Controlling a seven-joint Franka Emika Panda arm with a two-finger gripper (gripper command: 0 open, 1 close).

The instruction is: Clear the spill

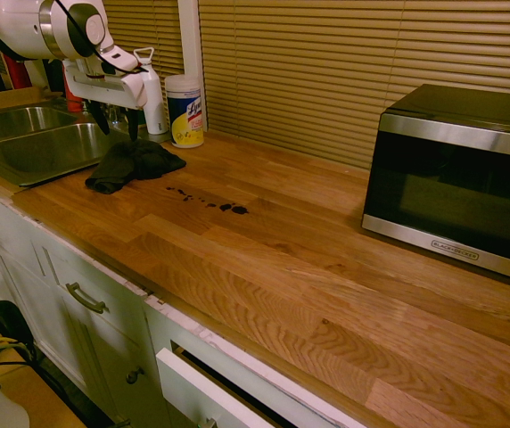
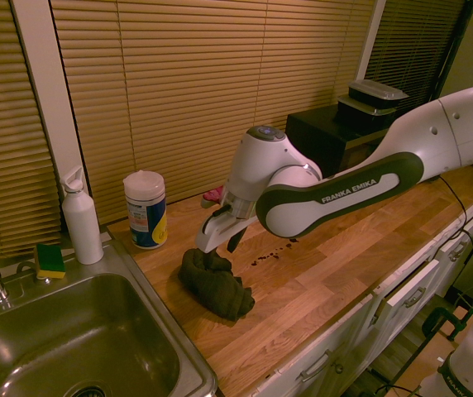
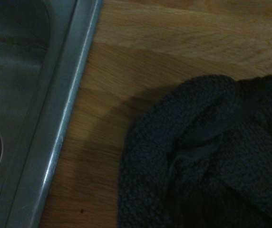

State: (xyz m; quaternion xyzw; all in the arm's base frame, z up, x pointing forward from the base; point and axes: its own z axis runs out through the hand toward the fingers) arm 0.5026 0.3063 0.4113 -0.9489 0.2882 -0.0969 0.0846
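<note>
The cloth lies crumpled [image 1: 132, 168] on the counter, so the gripper pinches it by the raised fold at its bunched top [image 1: 130, 149] next.
The spill [image 1: 209, 203] is a short trail of small dark droplets on the wooden counter [image 1: 326, 294], also visible past the arm as the spill [image 2: 269, 255]. A crumpled dark cloth [image 1: 133, 163] lies on the counter between the spill and the sink. My gripper [image 1: 118, 123] hangs just above the cloth [image 2: 216, 284], open, fingers pointing down with nothing between them. From the other side the gripper [image 2: 222, 241] sits over the cloth's far end. The wrist view shows the cloth [image 3: 212, 156] close up beside the sink rim.
The steel sink [image 1: 41, 147] lies left of the cloth, its rim [image 3: 64, 118] close by. A wipes canister [image 1: 185, 110] and white bottle [image 1: 154, 98] stand by the blinds. A sponge [image 2: 50, 259] lies behind the sink. The microwave [image 1: 456, 178] stands at the right.
</note>
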